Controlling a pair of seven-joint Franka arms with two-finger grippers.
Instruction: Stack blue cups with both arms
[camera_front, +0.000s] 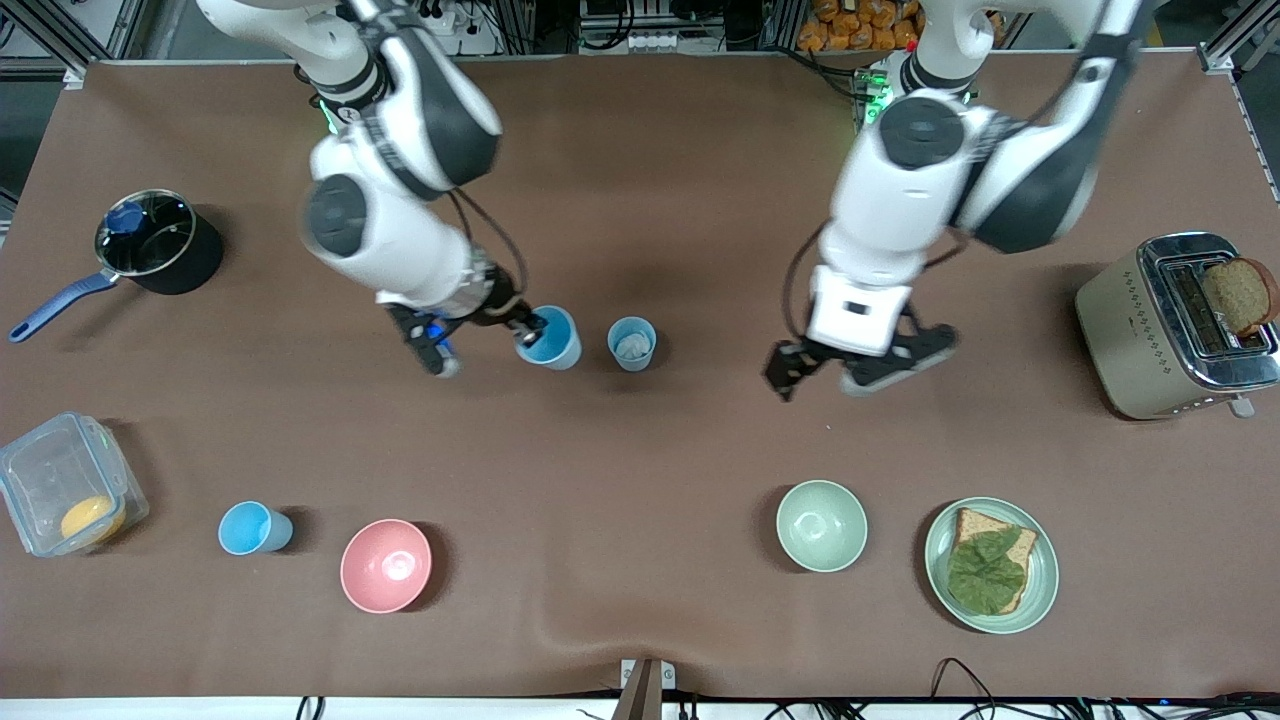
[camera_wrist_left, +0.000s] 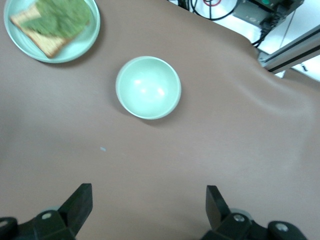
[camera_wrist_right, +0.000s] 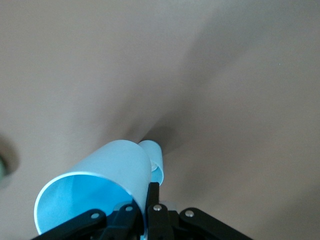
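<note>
My right gripper needs to move the sky-blue cup about 9 cm across, over the grey-blue cup, and lower it about 10 cm to bring it inside before releasing it. The sky-blue cup is hanging beside the grey-blue cup's open rim.
My right gripper (camera_front: 527, 329) is shut on the rim of a bright sky-blue cup (camera_front: 551, 339), one finger inside and one outside. The wrist view shows the grip (camera_wrist_right: 147, 194) and the cup (camera_wrist_right: 107, 170) tilted. A blue cup (camera_front: 632, 343) with something whitish inside stands on the table close beside it, toward the left arm's end; it also shows in the right wrist view (camera_wrist_right: 156, 159). Another sky-blue cup (camera_front: 254, 528) stands near the front camera beside the pink bowl. My left gripper (camera_front: 858, 368) is open and empty over bare table, as its wrist view (camera_wrist_left: 147, 196) shows.
A pink bowl (camera_front: 386, 565), a pale-green bowl (camera_front: 821, 525) (camera_wrist_left: 148, 87) and a plate with toast and lettuce (camera_front: 1040, 590) (camera_wrist_left: 85, 42) lie near the front camera. A pot (camera_front: 158, 242) and a clear box (camera_front: 60, 485) stand at the right arm's end, a toaster (camera_front: 1150, 330) at the left arm's end.
</note>
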